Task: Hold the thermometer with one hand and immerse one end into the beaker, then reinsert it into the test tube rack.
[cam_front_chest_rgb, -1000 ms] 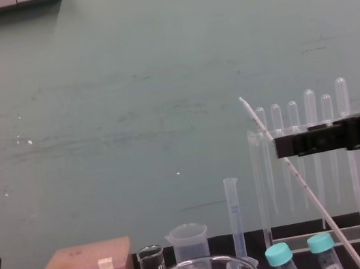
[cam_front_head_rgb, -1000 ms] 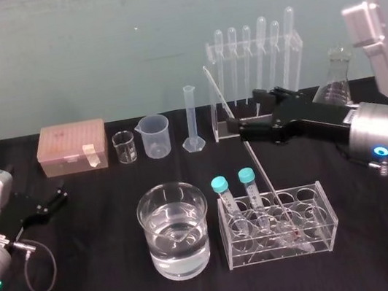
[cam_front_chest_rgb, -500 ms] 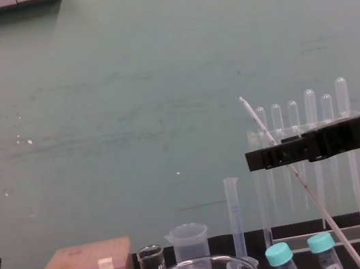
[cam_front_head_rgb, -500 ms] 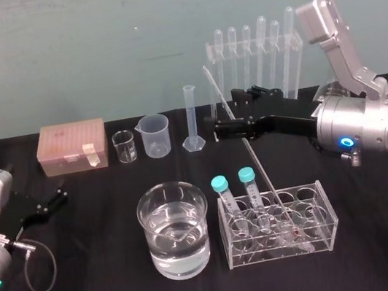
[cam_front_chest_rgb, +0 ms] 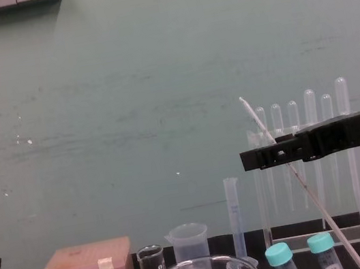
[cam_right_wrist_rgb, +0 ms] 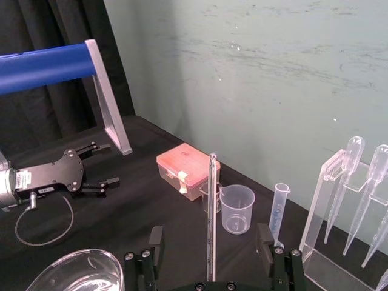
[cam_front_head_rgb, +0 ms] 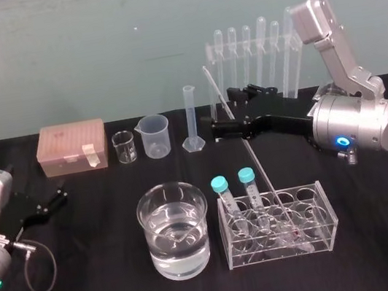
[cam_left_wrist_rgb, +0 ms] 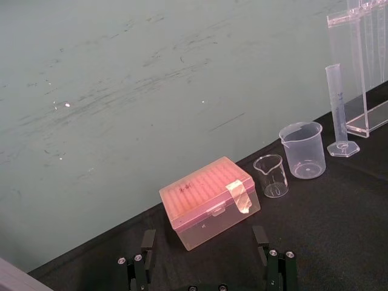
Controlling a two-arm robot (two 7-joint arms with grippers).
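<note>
The thermometer should have one end dipped into the glass beaker, so I should first grab it by its upper stem point(cam_front_chest_rgb: 269, 134) with my right gripper next.
The thermometer point(cam_front_head_rgb: 256, 164) is a long thin rod. It leans with its lower end in the low clear test tube rack point(cam_front_head_rgb: 320, 240) and its top tilted back to the left. My right gripper point(cam_front_head_rgb: 222, 111) is open at mid-height of the rod, one black finger on each side and neither touching. In the right wrist view the thermometer point(cam_right_wrist_rgb: 210, 218) stands midway between the fingers point(cam_right_wrist_rgb: 264, 239). The wide glass beaker point(cam_front_head_rgb: 175, 229), part full of water, stands left of the rack. My left gripper point(cam_front_head_rgb: 58, 198) rests open on the table at the far left.
Two blue-capped tubes point(cam_front_head_rgb: 224, 192) stand in the rack's left end. Along the back are a pink tip box point(cam_front_head_rgb: 73, 146), a tiny glass beaker point(cam_front_head_rgb: 125, 147), a frosted plastic beaker point(cam_front_head_rgb: 155, 135), a graduated cylinder point(cam_front_head_rgb: 191, 120) and a tall pipette stand point(cam_front_head_rgb: 257, 80).
My right gripper has moved left, toward the thermometer, and its open fingers now straddle the rod. The thermometer, the beaker and the left arm have not moved.
</note>
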